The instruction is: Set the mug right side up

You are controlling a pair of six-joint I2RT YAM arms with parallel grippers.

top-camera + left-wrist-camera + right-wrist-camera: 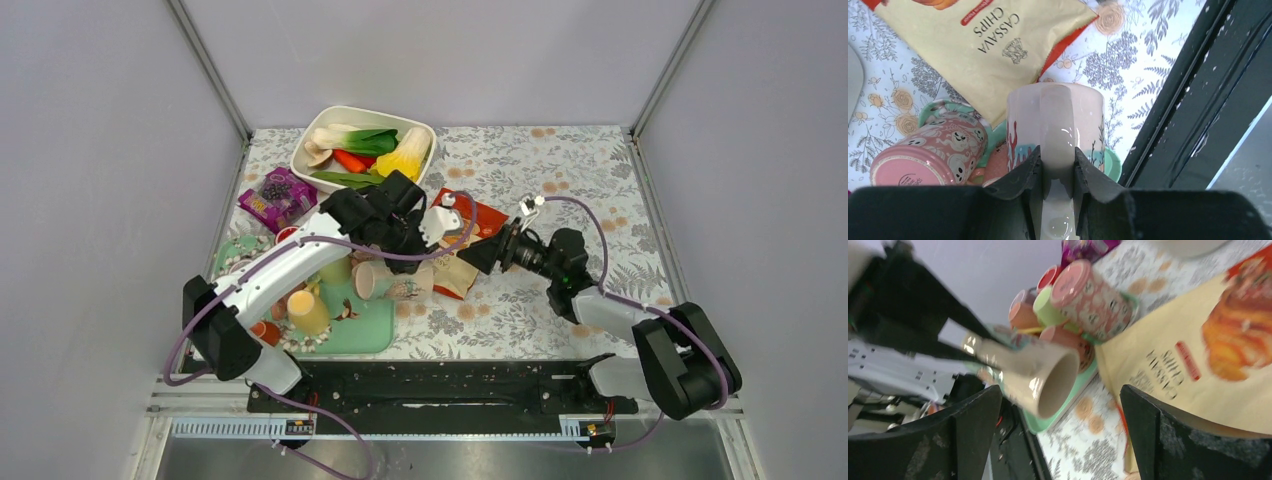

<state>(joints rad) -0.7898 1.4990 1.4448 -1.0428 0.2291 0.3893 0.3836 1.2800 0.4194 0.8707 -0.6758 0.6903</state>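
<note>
I will next grab the cream mug by its opening's rim (1059, 383) with my right gripper. Its base stays free, so I can set the mug upright.
The mug (1055, 115) is cream with a coral and plant print. My left gripper (1057, 155) is shut on its handle and holds it in the air above the green tray (370, 325). In the right wrist view the mug (1033, 372) is blurred and tilted on its side, with its open mouth facing my right gripper (1060, 390). That gripper is open and empty, a short way from the mug. In the top view my left gripper (405, 245) covers only part of the mug, and my right gripper (482, 255) points at it over the chips bag.
A cassava chips bag (978, 40) lies just beyond the mug. A pink ghost-print mug (928, 150) stands upside down on the tray among other cups, one of them yellow (305, 310). A white bowl of vegetables (365, 150) and a purple pack (275, 195) sit at the back left.
</note>
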